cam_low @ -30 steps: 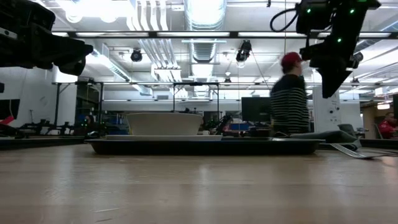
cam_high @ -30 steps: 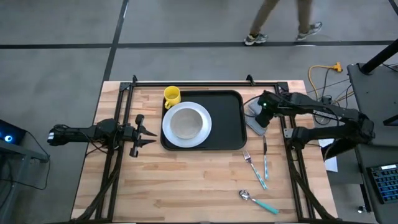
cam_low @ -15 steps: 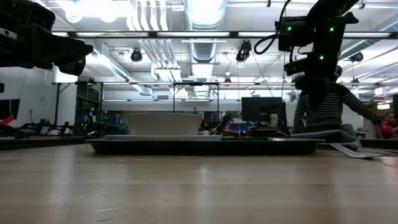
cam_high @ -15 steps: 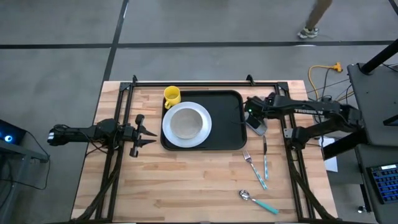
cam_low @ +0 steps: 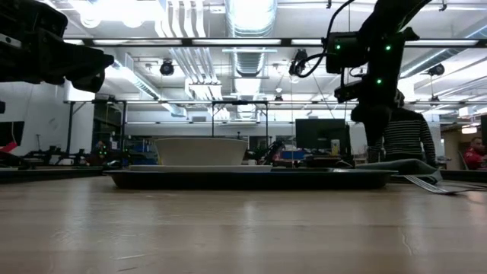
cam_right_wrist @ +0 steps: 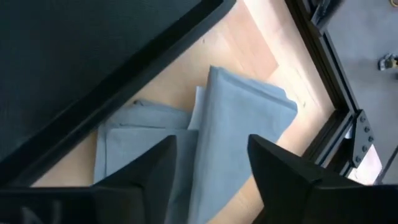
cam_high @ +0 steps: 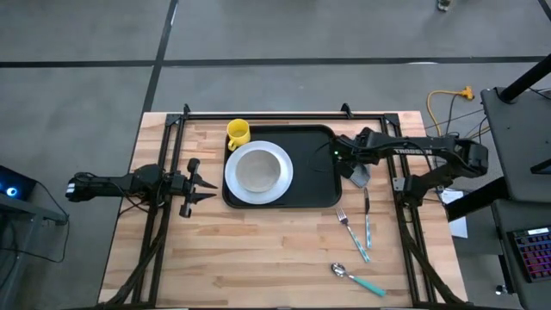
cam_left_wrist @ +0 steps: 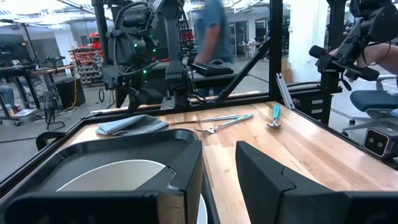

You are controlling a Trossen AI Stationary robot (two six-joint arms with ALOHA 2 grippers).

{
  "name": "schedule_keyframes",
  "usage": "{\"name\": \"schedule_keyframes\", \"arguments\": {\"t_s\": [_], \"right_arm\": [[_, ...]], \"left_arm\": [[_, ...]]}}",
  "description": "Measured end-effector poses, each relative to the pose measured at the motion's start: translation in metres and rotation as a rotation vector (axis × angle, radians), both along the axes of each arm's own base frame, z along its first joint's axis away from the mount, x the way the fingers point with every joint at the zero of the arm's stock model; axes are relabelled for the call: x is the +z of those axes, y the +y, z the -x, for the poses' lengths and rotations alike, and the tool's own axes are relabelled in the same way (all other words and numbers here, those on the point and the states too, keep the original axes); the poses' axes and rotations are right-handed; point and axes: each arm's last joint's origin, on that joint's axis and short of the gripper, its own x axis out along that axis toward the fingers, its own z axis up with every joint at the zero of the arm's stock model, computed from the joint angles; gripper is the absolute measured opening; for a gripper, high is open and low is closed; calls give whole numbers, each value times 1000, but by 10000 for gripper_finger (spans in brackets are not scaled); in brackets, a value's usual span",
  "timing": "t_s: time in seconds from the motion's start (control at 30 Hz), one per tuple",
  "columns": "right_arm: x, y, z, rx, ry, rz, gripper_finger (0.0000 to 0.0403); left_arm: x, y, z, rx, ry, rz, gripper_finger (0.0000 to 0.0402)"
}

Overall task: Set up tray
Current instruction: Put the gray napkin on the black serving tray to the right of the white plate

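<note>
My right gripper is to lay the folded grey napkin on the black tray (cam_right_wrist: 81, 68), so next it should grab the raised fold (cam_right_wrist: 210, 124) of the napkin.
The black tray (cam_high: 314, 185) lies flat in the middle of the table and carries a white plate with a bowl (cam_high: 257, 170). A yellow mug (cam_high: 238, 132) stands at its far left corner. A folded grey napkin (cam_high: 359, 175) lies on the wood just right of the tray. My right gripper (cam_high: 344, 159) hovers open above the napkin (cam_right_wrist: 239, 118) and the tray's right rim (cam_right_wrist: 124, 87), touching nothing; in the low view it (cam_low: 373, 114) hangs clear of the table. My left gripper (cam_high: 202, 185) waits open left of the tray, and the left wrist view (cam_left_wrist: 217, 180) shows the gap between its fingers.
A fork and a teal-handled utensil (cam_high: 355, 231) lie near the tray's near right corner, and a teal-handled spoon (cam_high: 357, 277) lies closer to the near edge. A black frame (cam_high: 258, 113) runs along the far edge and both sides. Bare wood (cam_high: 250, 250) lies near the tray.
My right gripper has moved toward the table's left and down, from beside the right frame to above the napkin and the tray's right rim. A person in the room behind has walked on.
</note>
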Motion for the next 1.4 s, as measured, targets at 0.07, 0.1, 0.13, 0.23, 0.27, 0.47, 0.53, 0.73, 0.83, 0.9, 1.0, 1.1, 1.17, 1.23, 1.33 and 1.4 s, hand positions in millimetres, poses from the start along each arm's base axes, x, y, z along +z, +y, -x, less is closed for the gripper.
{"name": "schedule_keyframes", "arguments": {"t_s": [0.07, 0.1, 0.13, 0.23, 0.27, 0.47, 0.53, 0.73, 0.83, 0.9, 1.0, 1.1, 1.17, 1.23, 1.33, 1.4], "right_arm": [[-4, -2, -5, 9, 13, -3, 217], [-6, -3, -8, 12, 18, -4, 224], [-9, -4, -10, 12, 26, -5, 230], [-21, -7, -17, 5, 82, -4, 240], [-25, -8, -18, 4, 107, 8, 241], [-49, -14, -29, -26, 210, 44, 235], [-54, -16, -33, -40, 225, 56, 232], [-65, -22, -40, -86, 263, 96, 228], [-67, -26, -41, -107, 276, 99, 228], [-67, -28, -40, -119, 274, 99, 228], [-67, -34, -37, -140, 275, 96, 228], [-67, -40, -34, -162, 279, 91, 226], [-67, -43, -32, -173, 281, 89, 226], [-67, -46, -30, -183, 282, 87, 226], [-68, -49, -28, -196, 288, 83, 224], [-68, -51, -26, -200, 292, 81, 219]], "left_arm": [[0, 0, 0, 0, 0, 0, 83], [0, 0, 0, 0, 0, 0, 83], [0, 0, 0, 0, 0, 0, 83], [0, 0, 0, 0, 0, 0, 83], [0, 0, 0, 0, -1, 0, 83], [0, 0, 0, 0, -1, 0, 83], [0, 0, 0, 0, 0, 0, 83], [0, 0, 0, 0, 0, 0, 83], [0, 0, 0, 0, 0, 0, 83], [0, 0, 0, 0, 0, 0, 83], [0, 0, 0, 0, 0, 0, 83], [0, 0, 0, 0, 0, 0, 83], [0, 0, 0, 0, 0, 0, 83], [0, 0, 0, 0, 0, 0, 83], [0, 0, 0, 0, 0, 0, 83], [0, 0, 0, 0, 0, 0, 83]]}}
